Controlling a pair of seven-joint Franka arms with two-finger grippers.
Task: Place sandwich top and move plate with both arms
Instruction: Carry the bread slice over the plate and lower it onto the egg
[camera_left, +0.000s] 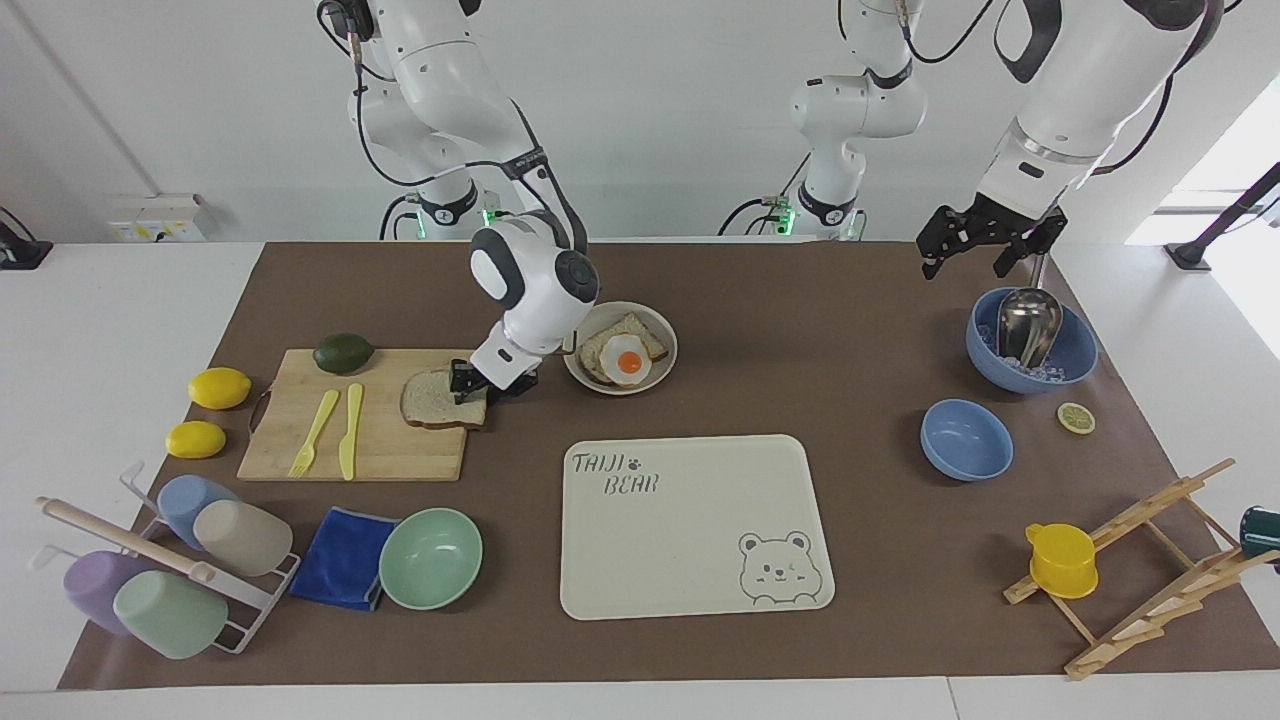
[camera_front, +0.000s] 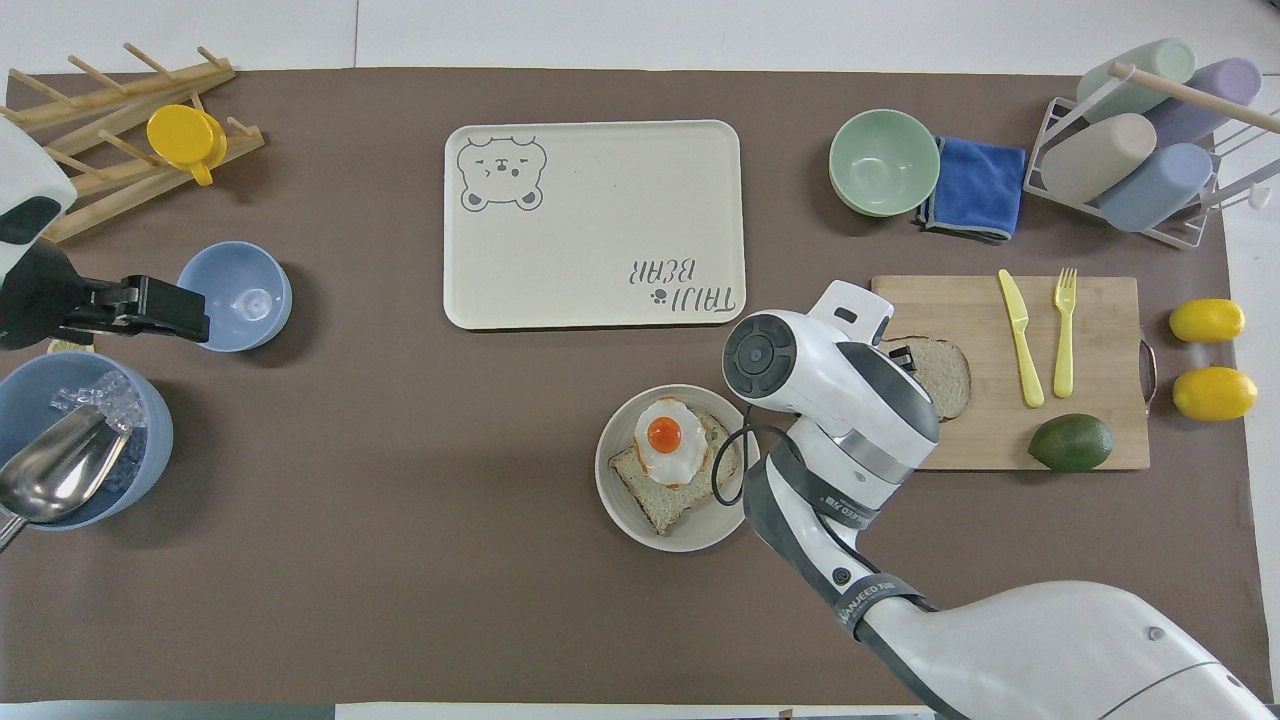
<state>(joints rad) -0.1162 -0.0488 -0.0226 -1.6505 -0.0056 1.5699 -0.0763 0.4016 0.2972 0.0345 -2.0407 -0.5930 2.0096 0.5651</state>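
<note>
Next, my right gripper picks up the bread slice by its crust edge (camera_front: 956, 408). Then it tops the egg toast on the plate (camera_front: 672, 462) with the slice.
The sandwich top (camera_left: 430, 402) lies flat on the wooden cutting board (camera_left: 380, 450), at the board's edge beside the plate; it also shows in the overhead view (camera_front: 945, 365). My right gripper (camera_left: 490, 388) is low over that edge of the slice, open, with one finger over the bread and the other just off it. The overhead view hides most of it under the wrist. The plate (camera_left: 662, 335) holds toast with a fried egg (camera_left: 628, 362), beside the board, slightly nearer to the robots. My left gripper (camera_left: 965, 268) waits, open and empty, above the table by the big blue bowl.
The Taiji Bear tray (camera_left: 700, 560) lies farther from the robots than the plate. A yellow knife and fork (camera_left: 335, 430) and an avocado (camera_left: 343, 352) are on the board. A blue bowl with ice and a scoop (camera_left: 1030, 335), a small blue bowl (camera_left: 966, 438), a mint bowl (camera_left: 430, 558).
</note>
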